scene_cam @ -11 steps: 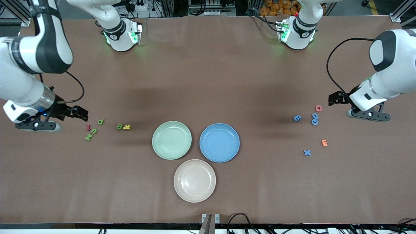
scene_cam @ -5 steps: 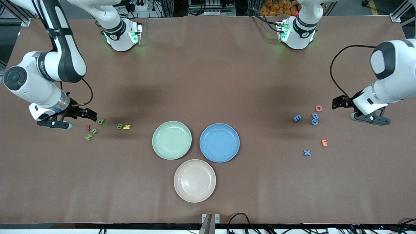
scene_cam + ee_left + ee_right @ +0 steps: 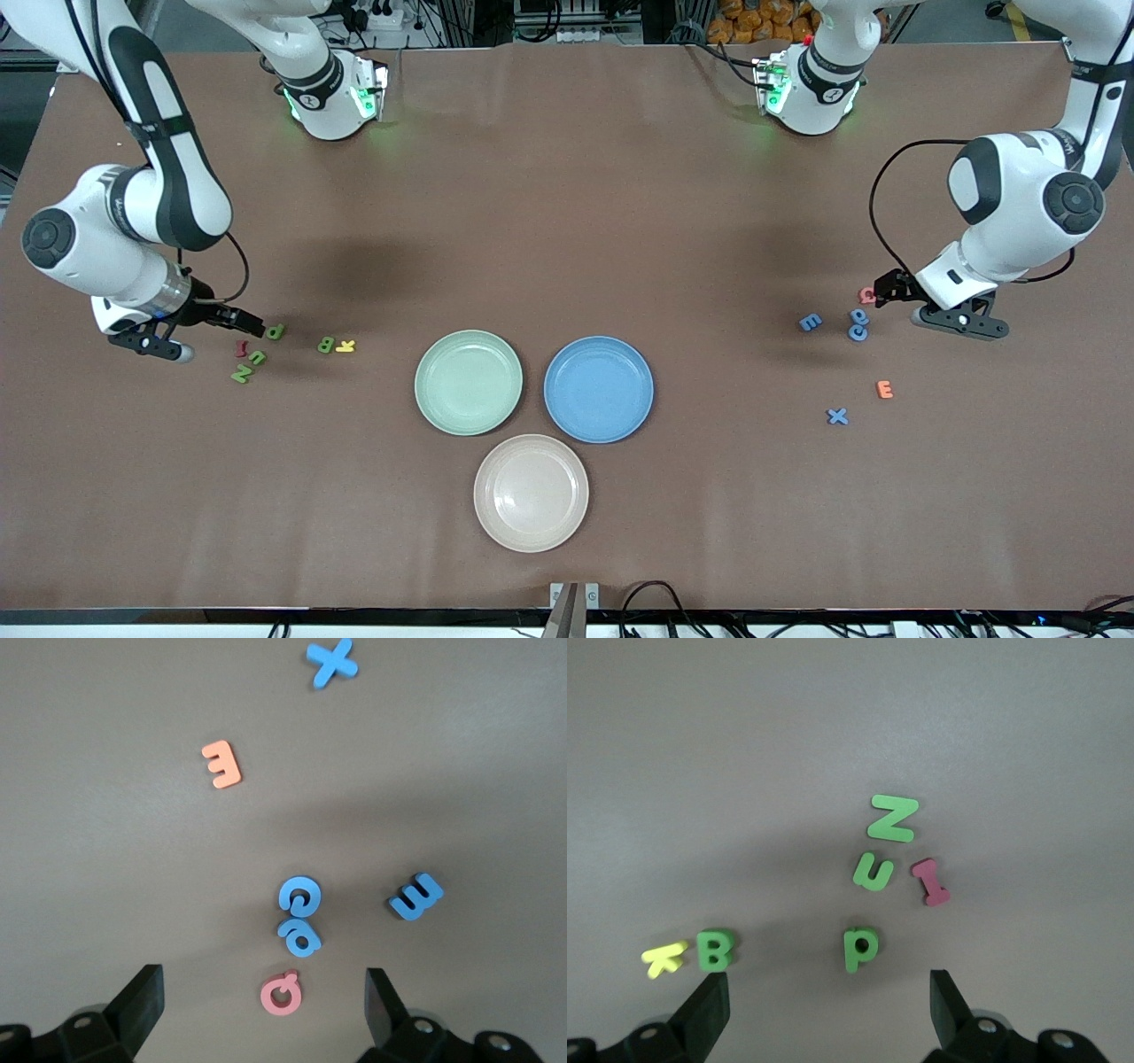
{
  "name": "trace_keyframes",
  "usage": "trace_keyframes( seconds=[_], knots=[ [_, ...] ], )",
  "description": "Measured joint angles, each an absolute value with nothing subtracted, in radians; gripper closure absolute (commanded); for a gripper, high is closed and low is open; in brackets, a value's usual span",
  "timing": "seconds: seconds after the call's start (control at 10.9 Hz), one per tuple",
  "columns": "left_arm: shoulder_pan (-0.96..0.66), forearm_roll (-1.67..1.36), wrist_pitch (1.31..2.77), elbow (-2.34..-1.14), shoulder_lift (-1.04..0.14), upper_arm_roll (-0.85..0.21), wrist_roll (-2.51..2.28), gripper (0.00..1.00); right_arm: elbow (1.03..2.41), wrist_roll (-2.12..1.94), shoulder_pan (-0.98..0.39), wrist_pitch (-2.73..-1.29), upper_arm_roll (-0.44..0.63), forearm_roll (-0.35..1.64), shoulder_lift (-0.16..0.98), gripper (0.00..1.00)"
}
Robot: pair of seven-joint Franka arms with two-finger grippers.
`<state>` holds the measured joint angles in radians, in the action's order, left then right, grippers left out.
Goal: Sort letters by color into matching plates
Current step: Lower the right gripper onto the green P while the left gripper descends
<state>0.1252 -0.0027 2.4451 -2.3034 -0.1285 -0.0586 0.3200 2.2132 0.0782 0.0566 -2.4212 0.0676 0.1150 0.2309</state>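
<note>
My right gripper grabs the green P by its rounded loop (image 3: 277,330) next, to sort it onto the mint green plate (image 3: 469,382).
Green letters lie toward the right arm's end: P (image 3: 275,331), U (image 3: 257,358), N (image 3: 241,375) and B (image 3: 326,346). My right gripper (image 3: 250,323) is open and empty, low beside the P (image 3: 859,948). Blue letters lie toward the left arm's end: M (image 3: 811,322), two rounded ones (image 3: 858,324) and X (image 3: 837,416). My left gripper (image 3: 882,293) is open and empty, over a pink round letter (image 3: 283,993). The mint green plate (image 3: 469,382) and the blue plate (image 3: 599,389) sit side by side mid-table, both empty.
A beige plate (image 3: 531,493) sits nearer the front camera than the other two. A yellow K (image 3: 345,346) lies beside the B, and a red I (image 3: 240,348) lies by the U. An orange E (image 3: 884,389) lies near the X.
Both arms swung in and lowered. The right gripper moved toward the green P, and the left gripper moved toward the pink round letter. No letter has moved.
</note>
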Motion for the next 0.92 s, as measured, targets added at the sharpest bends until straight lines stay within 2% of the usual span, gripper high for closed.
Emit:
trace_keyframes(
  seconds=[0.28, 0.92],
  knots=[
    [0.125, 0.014, 2.484, -2.315, -0.176, -0.059, 0.321, 0.00, 2.228, 0.079, 0.078, -2.490, 0.068, 0.146, 0.306, 0.00],
    [0.117, 0.014, 2.633, -2.295, -0.342, -0.059, 0.296, 0.00, 2.239, 0.079, 0.088, -2.570, 0.066, 0.152, 0.391, 0.00]
  ],
)
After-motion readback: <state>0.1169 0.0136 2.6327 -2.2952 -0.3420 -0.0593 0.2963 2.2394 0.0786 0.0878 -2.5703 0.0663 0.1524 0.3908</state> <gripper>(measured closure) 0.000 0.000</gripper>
